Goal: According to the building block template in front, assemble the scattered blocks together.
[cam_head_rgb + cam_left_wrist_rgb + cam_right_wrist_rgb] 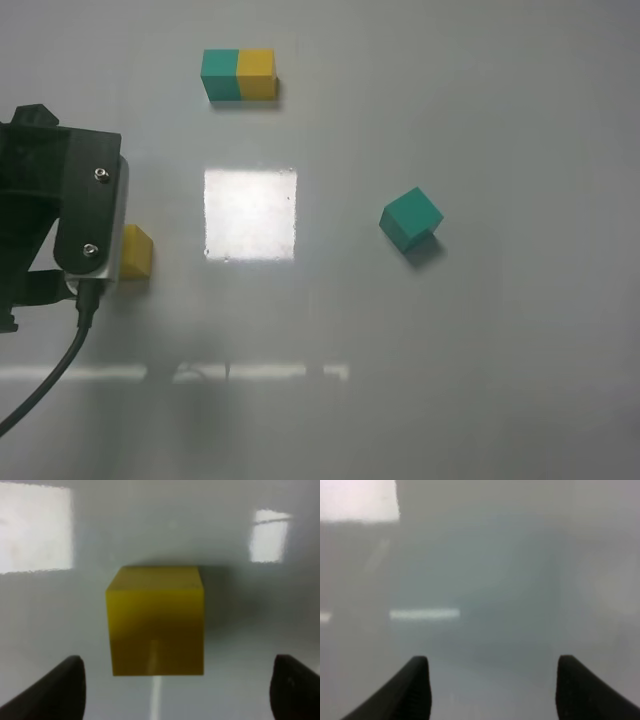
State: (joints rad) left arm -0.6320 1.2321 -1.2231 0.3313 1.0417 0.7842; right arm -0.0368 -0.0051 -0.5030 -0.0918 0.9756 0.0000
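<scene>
My left gripper's fingers are short of most of the yellow cube's top side point(138, 249) point(156, 630), so my left gripper comes down, and only then closes on the cube.
The template point(239, 75), a joined teal-and-yellow bar with teal on the left, lies at the far side of the table. The loose yellow cube point(136, 252) sits at the left, partly hidden under my left arm. In the left wrist view the yellow cube point(156, 622) lies just ahead of my left gripper point(180, 690), whose fingers are spread wide on either side, not touching it. The loose teal cube point(410, 219) lies to the right, turned at an angle. My right gripper point(492, 687) is open over bare table and is out of the high view.
The white glossy table point(480, 380) carries a bright square light reflection point(250, 213) between the two loose cubes. The left arm's black housing and cable point(60, 230) cover the table's left edge.
</scene>
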